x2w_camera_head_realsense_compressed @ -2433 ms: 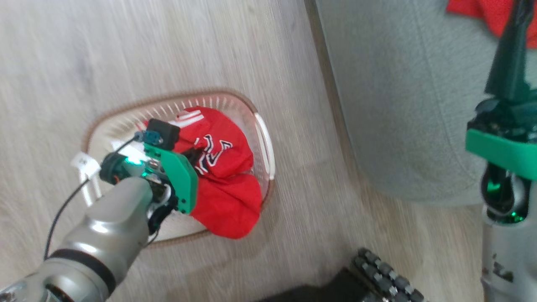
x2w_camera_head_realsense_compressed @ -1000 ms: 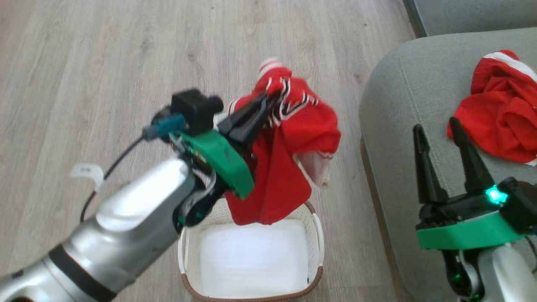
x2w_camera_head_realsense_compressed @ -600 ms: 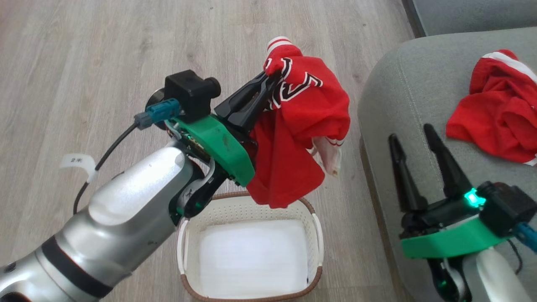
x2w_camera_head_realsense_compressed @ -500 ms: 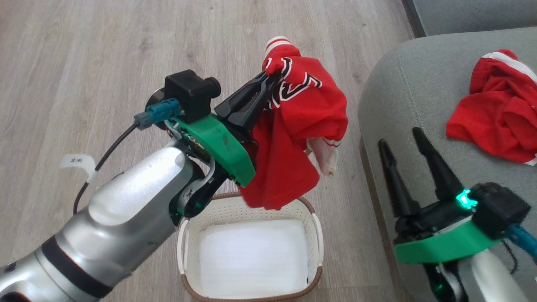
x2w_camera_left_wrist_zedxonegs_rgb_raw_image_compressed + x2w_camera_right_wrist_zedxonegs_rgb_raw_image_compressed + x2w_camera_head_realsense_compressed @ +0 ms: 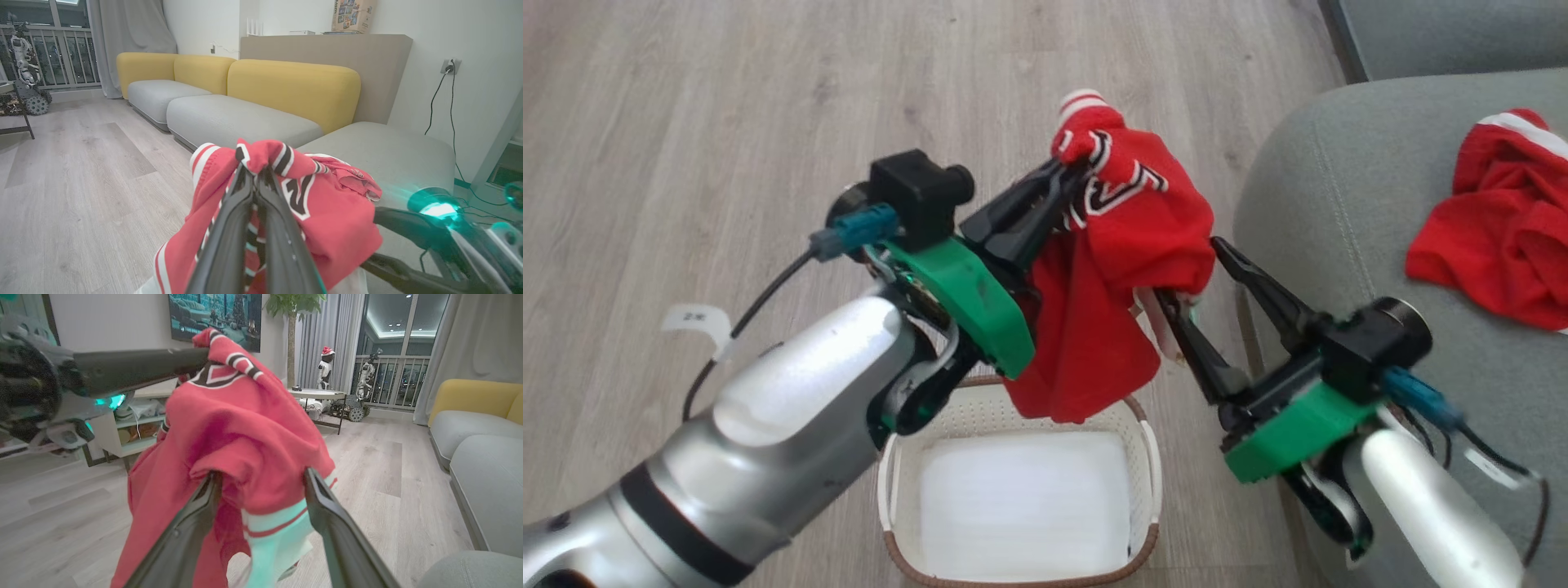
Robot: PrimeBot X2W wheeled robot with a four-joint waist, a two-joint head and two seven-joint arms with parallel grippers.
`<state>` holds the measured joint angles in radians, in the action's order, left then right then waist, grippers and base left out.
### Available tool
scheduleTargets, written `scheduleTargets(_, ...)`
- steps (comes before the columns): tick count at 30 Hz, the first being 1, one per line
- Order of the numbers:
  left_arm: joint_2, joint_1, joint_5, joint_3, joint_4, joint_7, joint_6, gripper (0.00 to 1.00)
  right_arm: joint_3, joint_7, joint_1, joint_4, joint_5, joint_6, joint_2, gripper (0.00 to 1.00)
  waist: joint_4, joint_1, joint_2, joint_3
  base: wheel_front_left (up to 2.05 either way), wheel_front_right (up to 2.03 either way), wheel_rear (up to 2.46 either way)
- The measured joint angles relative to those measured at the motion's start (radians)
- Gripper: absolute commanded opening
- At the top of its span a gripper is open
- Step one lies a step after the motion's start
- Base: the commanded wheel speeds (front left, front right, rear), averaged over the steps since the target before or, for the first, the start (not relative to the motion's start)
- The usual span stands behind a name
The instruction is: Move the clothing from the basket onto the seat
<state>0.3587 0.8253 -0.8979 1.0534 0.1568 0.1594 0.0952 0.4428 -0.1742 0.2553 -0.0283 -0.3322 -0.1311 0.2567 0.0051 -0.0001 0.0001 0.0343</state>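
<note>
I will grab the jersey by its white-striped band (image 5: 274,514) with my right gripper next, to carry the jersey onto the seat (image 5: 485,490).
My left gripper (image 5: 1068,170) is shut on a red jersey (image 5: 1127,269), a piece of the clothing, and holds it in the air above the basket (image 5: 1021,506), which is empty with a white bottom. The jersey (image 5: 335,212) drapes over both closed fingers. My right gripper (image 5: 1188,269) is open, one finger on each side of the jersey's hanging lower fold (image 5: 245,428); the right gripper (image 5: 261,479) has not closed. A second red garment (image 5: 1503,237) lies on the grey seat (image 5: 1323,212) at the right.
Pale wood floor (image 5: 727,122) surrounds the basket. The seat's rounded edge is just right of the basket. In the left wrist view, yellow-backed sofas (image 5: 286,85) stand beyond; in the right wrist view, a low table (image 5: 318,394) stands far off.
My right gripper has swung left from over the seat's edge to the hanging jersey, and its open fingers now straddle the fabric. The left gripper keeps holding the jersey and has lifted it up out of the basket.
</note>
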Motion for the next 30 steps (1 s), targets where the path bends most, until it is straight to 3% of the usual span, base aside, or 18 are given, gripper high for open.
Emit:
scheduleTargets(16, -0.05, 0.0, -0.002, 0.039, 0.007, -0.015, -0.026, 0.0, 0.095, -0.025, 0.189, -0.261, 0.013, 0.0, -0.028, 1.0, 0.062, 0.0001, 0.0, -0.012, 0.0, 0.0, 0.0)
scheduleTargets(17, -0.05, 0.0, -0.002, 0.04, 0.009, -0.015, -0.026, 0.0, 0.099, -0.029, 0.192, -0.271, 0.011, 0.0, -0.034, 0.46, 0.065, 0.0001, 0.0, -0.012, 0.0, 0.0, 0.0)
scheduleTargets(18, -0.05, 0.0, -0.002, 0.04, 0.01, -0.016, -0.026, 0.0, 0.104, -0.03, 0.193, -0.278, 0.006, 0.0, -0.037, 0.0, 0.067, 0.0001, 0.0, -0.012, 0.0, 0.0, 0.0)
scheduleTargets(30, -0.045, 0.0, -0.004, 0.04, 0.014, -0.016, -0.025, 0.0, 0.064, -0.065, 0.196, -0.31, -0.041, 0.0, -0.042, 0.0, 0.061, 0.0001, 0.0, 0.0, 0.0, 0.0, 0.0)
